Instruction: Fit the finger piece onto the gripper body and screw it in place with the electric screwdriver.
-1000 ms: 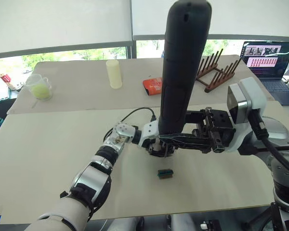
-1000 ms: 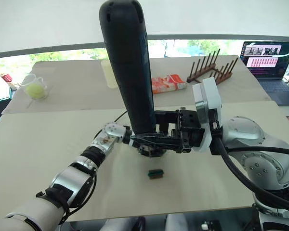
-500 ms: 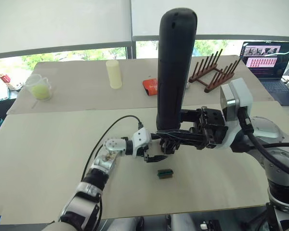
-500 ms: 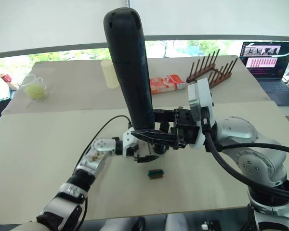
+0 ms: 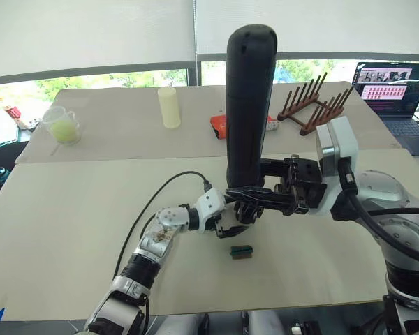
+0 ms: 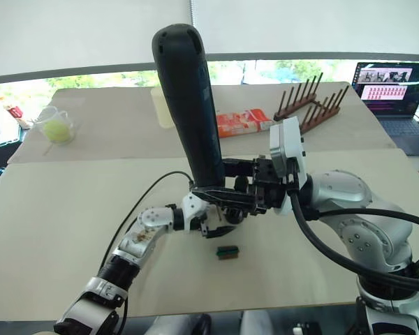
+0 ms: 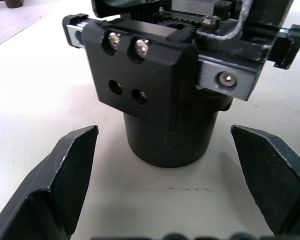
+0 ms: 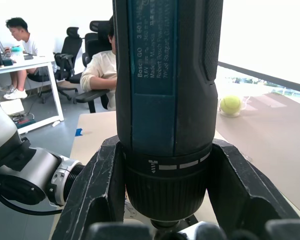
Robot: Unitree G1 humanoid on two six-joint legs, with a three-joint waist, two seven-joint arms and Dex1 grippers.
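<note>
The gripper body needs to stay steady under the electric screwdriver, so my left gripper should grab it by its rounded base [image 7: 169,140] next.
My right gripper [image 5: 255,199] is shut on the electric screwdriver [image 5: 248,105], a thick black cylinder held upright with its bit end pointing down. In the right wrist view both fingers [image 8: 97,195] clamp its collar. Directly under it the gripper body [image 7: 165,100] stands on the table, showing a black block with two screws and a round base. My left gripper [image 7: 165,200] is open, its fingers [image 7: 65,170] flanking that base without touching it. The finger piece is hidden from view.
A small green block [image 5: 241,251] lies just in front of the gripper body. On the far table stand a pale yellow cylinder [image 5: 169,107], a cup with a tennis ball [image 5: 63,125], a red box [image 5: 220,124], a wooden rack [image 5: 311,108] and a laptop [image 5: 394,87].
The right gripper has brought the screwdriver a little left and lower. The left arm's elbow has dropped and stretched out while its gripper stays at the gripper body. The camera has shifted slightly.
</note>
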